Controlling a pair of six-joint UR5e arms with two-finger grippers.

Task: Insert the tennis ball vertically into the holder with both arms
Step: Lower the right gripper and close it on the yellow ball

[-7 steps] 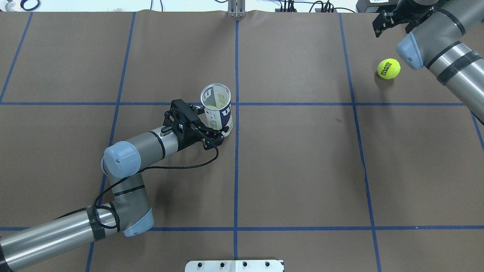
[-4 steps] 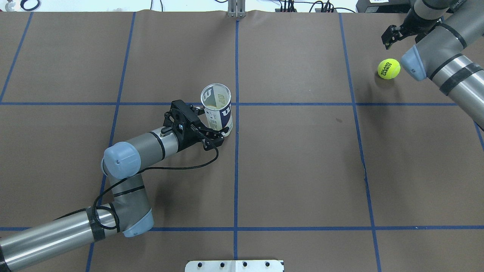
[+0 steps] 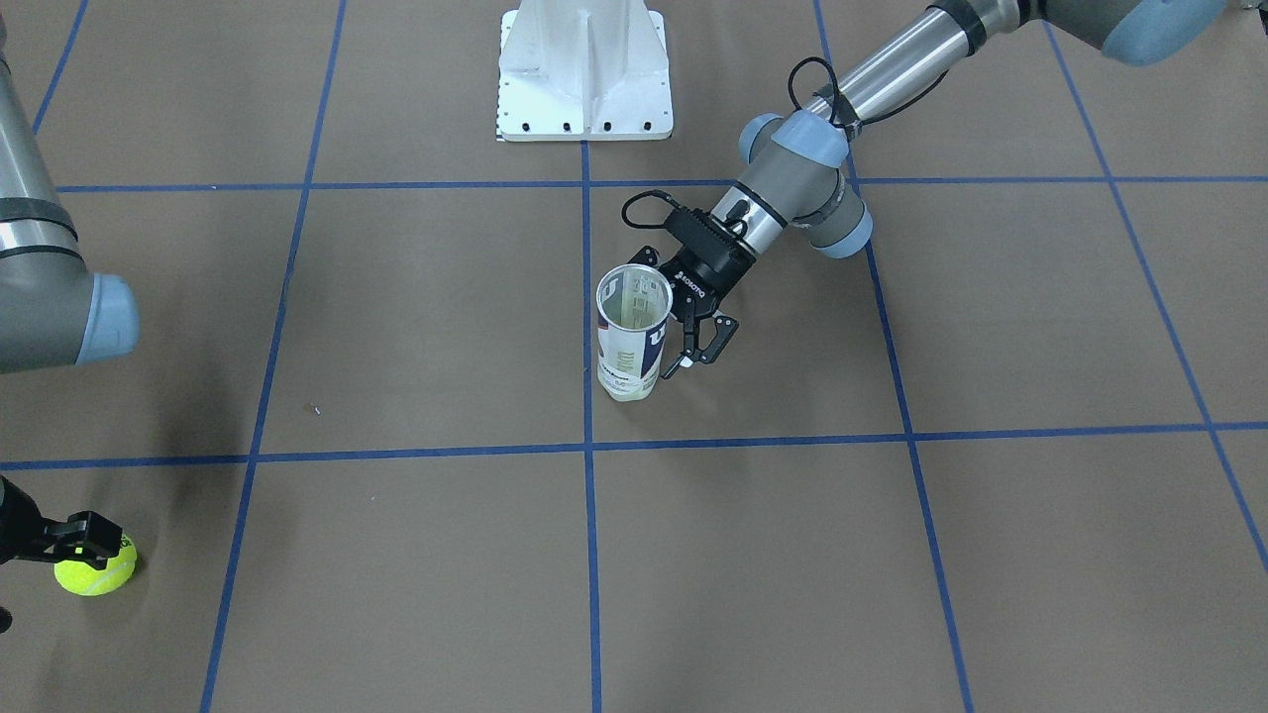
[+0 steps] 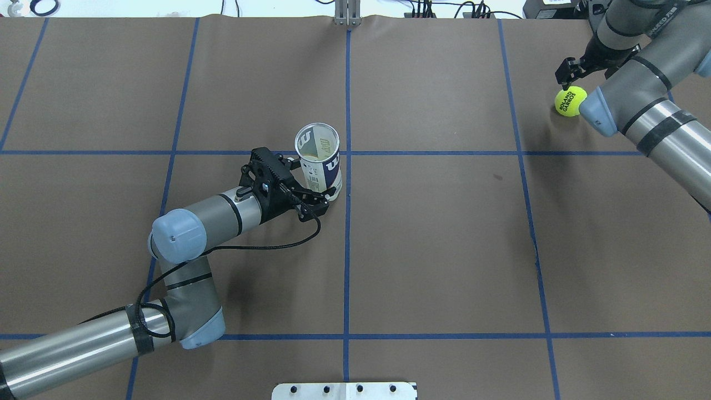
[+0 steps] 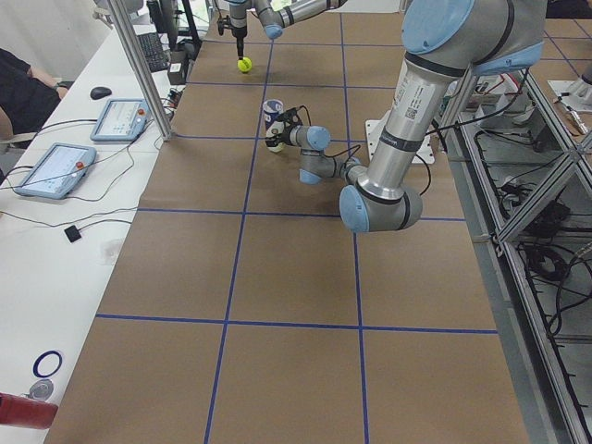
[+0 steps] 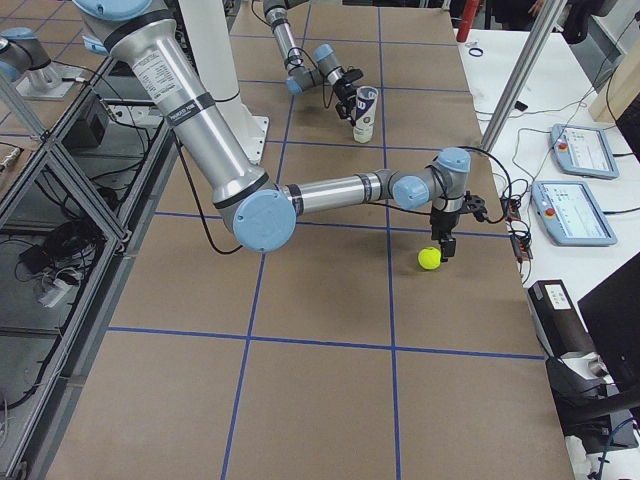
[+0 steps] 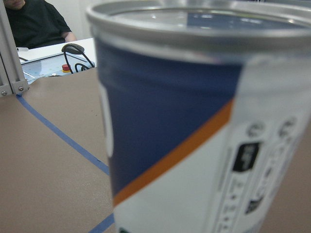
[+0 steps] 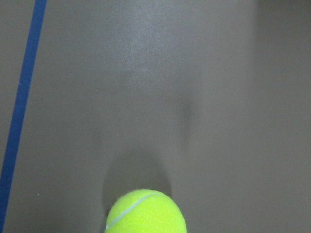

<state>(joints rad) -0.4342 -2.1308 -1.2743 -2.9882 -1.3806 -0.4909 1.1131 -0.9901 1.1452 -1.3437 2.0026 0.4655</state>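
Note:
I need to drop the yellow tennis ball vertically into the holder (image 3: pixel 632 333), so I need to grab it next around its round sides with my right gripper.
The holder (image 4: pixel 318 161), a clear can with a navy-and-white "W" label, stands upright near the table's middle, mouth open and empty. It also shows in the front view (image 3: pixel 631 342) and fills the left wrist view (image 7: pixel 204 126). My left gripper (image 4: pixel 304 179) is shut on its lower half, one finger on each side. The yellow tennis ball (image 4: pixel 570 101) lies at the far right. It also shows in the front view (image 3: pixel 94 574) and at the bottom of the right wrist view (image 8: pixel 146 213). My right gripper (image 4: pixel 580 76) is open just above the ball, not touching it.
The white pedestal base (image 3: pixel 584 69) stands at the robot's side of the table, between the arms. Blue tape lines (image 4: pixel 347 250) grid the brown table cover. Operator tablets (image 6: pixel 575 150) lie on a side table beyond the far edge.
My right gripper has come down from the far right corner to just above the ball. The ball, the holder and my left arm have not moved.

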